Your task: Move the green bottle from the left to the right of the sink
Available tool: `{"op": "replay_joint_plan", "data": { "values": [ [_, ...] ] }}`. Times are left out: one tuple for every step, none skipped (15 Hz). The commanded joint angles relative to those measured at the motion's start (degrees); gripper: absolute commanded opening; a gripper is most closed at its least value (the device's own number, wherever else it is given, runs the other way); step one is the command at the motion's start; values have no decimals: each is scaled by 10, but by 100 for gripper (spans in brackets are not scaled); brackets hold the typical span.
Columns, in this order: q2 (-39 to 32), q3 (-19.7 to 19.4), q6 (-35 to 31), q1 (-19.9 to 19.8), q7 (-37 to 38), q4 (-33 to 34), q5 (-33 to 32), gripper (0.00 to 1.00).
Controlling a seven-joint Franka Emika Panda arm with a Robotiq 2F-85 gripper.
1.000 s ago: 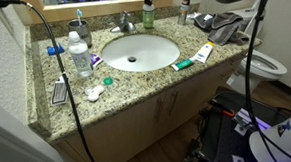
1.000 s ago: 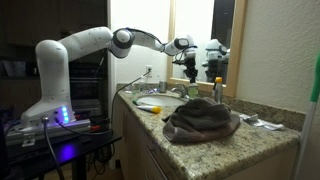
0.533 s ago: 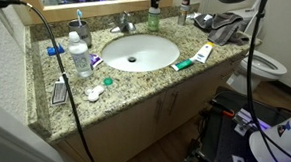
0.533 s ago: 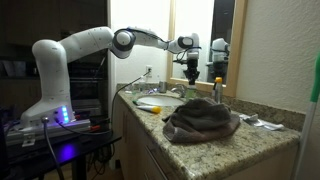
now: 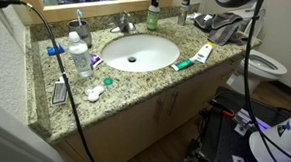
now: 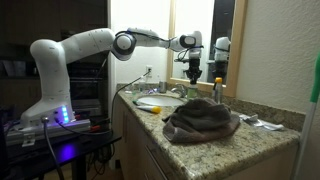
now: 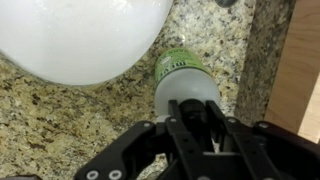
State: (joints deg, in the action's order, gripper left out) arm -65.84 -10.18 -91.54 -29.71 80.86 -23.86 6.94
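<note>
The green bottle (image 5: 153,15) is upright over flat, empty granite and would end standing beside the sink's rim, so my gripper opens next.
My gripper (image 7: 196,112) is shut on the whitish top of the green bottle (image 7: 183,72) and holds it upright. In the wrist view the bottle is over speckled granite just beside the rim of the white sink (image 7: 80,35). In an exterior view the green bottle (image 5: 153,15) is at the back of the counter, just right of the faucet (image 5: 125,23) and behind the sink (image 5: 139,51). In an exterior view the gripper (image 6: 193,66) hangs over the counter's back edge with the bottle (image 6: 194,78) under it.
A clear bottle (image 5: 79,55) and a cup with a toothbrush (image 5: 78,29) stand left of the sink. A toothpaste tube (image 5: 187,63) lies to its right. A dark towel (image 6: 203,120) is heaped on the counter. The toilet (image 5: 269,65) is beyond the counter's end.
The gripper has carried the green bottle a little further along the back of the counter, away from the faucet side. Nothing else has moved.
</note>
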Motion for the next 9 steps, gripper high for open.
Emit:
{"op": "replay_joint_plan", "data": {
  "values": [
    [-35,11,9,-4,5,43,-11,8],
    [-40,10,10,-1,4,46,-15,8],
    [-9,-2,-13,8,0,-14,-13,8],
    [-9,-5,-11,10,0,-16,-18,8],
    [-8,-9,-10,13,1,-17,-24,8],
    [-9,-9,-8,14,1,-18,-27,8],
    [-8,-10,-5,15,1,-21,-31,28],
    [-7,-7,-1,13,7,-23,-30,55],
    [-7,-2,-4,10,1,-22,-25,57]
  ]
}}
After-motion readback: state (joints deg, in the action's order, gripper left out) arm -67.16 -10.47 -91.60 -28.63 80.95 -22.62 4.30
